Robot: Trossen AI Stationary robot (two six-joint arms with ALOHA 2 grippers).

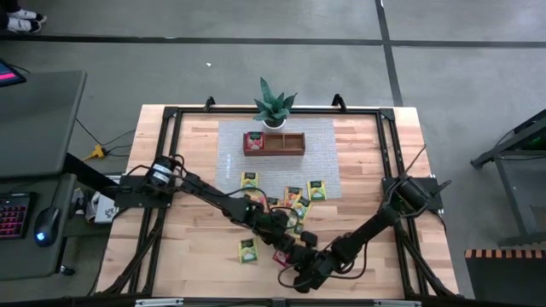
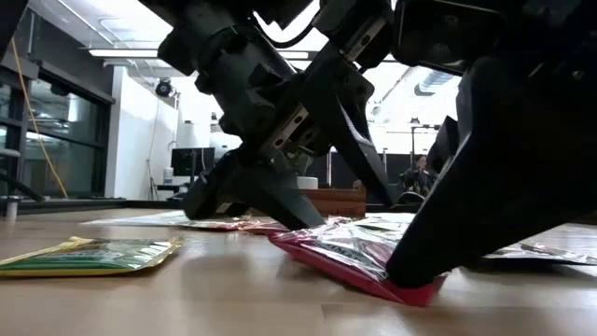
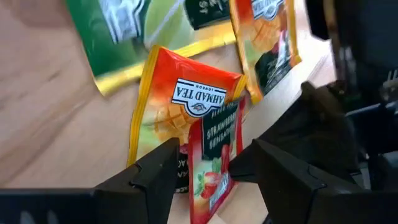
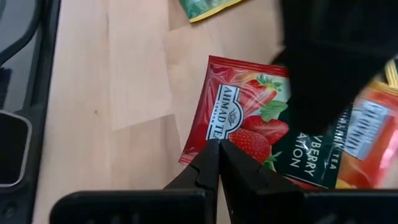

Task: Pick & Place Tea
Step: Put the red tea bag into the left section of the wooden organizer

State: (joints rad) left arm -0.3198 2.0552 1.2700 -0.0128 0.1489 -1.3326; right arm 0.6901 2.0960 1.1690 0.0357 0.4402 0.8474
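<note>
The red packet [image 3: 211, 168] rises off the orange packet and reaches in past both fingers, so my left gripper should close.
A red strawberry tea packet [image 4: 242, 118] lies near the table's front edge, one end overlapping an orange packet [image 3: 180, 93]. My right gripper [image 4: 217, 148] is shut, its tips on the red packet's near edge. My left gripper [image 3: 211, 177] is open and comes slanting down from the far left. Its fingers stand on either side of the red packet [image 3: 214, 158]; whether they touch it I cannot tell. More green, yellow and orange packets lie flat on the table around them [image 1: 248, 250]. My right gripper presses its shut fingertips [image 4: 214, 155] down on the red packet's near edge [image 4: 208, 134], close to a corner. It comes slanting down from the table's near right. In the low view its finger [image 2: 448, 224] holds that end [image 2: 410, 285] against the table.
The brown wooden tray [image 1: 275, 143] stands on a grey mat at the far middle, a red packet in its left part. Behind it stands a small potted plant [image 1: 275, 107]. A green packet [image 2: 89, 254] lies to the left of the grippers. The two arms work close together.
</note>
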